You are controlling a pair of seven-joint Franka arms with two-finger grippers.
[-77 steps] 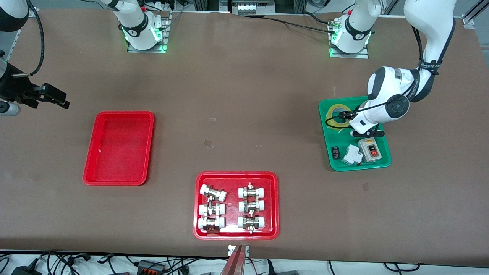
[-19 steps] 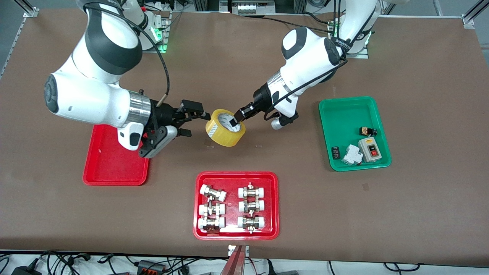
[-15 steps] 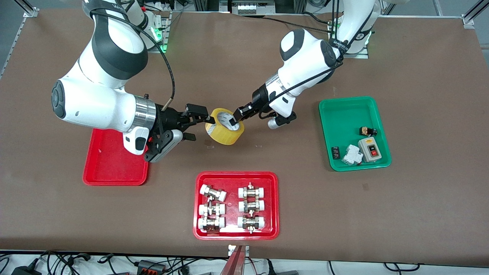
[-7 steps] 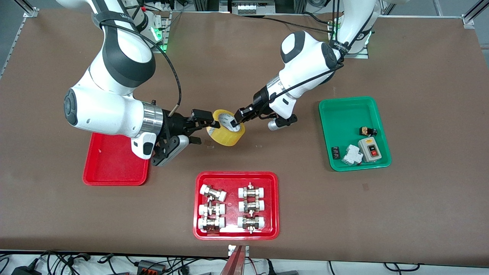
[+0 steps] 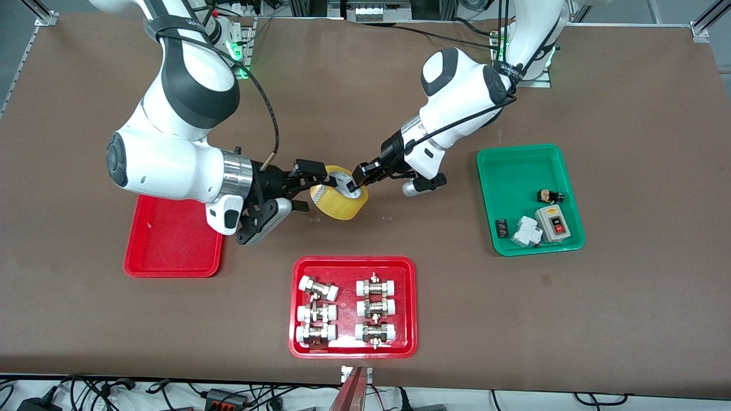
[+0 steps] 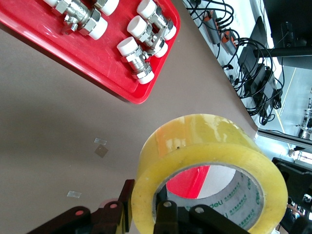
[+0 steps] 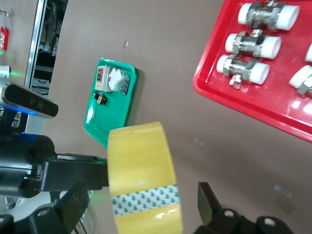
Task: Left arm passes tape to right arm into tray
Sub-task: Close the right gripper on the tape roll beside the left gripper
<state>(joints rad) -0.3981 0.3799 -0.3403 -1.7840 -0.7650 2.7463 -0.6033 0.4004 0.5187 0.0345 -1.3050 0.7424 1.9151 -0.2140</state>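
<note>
I next need to grab the tape by its ring's side (image 5: 323, 195) with my right gripper, to take it over from my left gripper for the red tray (image 5: 171, 254).
The yellow tape (image 5: 341, 201) hangs in the air over the table's middle, tilted on edge. My left gripper (image 5: 355, 178) is shut on the ring's wall, one finger inside the hole and one outside; in the left wrist view that grip (image 6: 144, 210) pinches the tape (image 6: 209, 146). My right gripper (image 5: 313, 191) is open, with one finger on each side of the roll. In the right wrist view the tape (image 7: 141, 165) sits between the spread fingers (image 7: 207, 200) with a gap showing. The shallow red tray (image 5: 171, 254) lies under the right arm, toward its end of the table.
A red tray of white-capped metal fittings (image 5: 353, 268) lies nearer the front camera than the tape. A green tray (image 5: 514, 157) with a switch box and small parts sits toward the left arm's end. Small bits of clear film lie on the brown tabletop.
My right gripper has moved in toward the tape, and its open fingers now straddle the roll. The left gripper has closed on the tape and lifted it.
</note>
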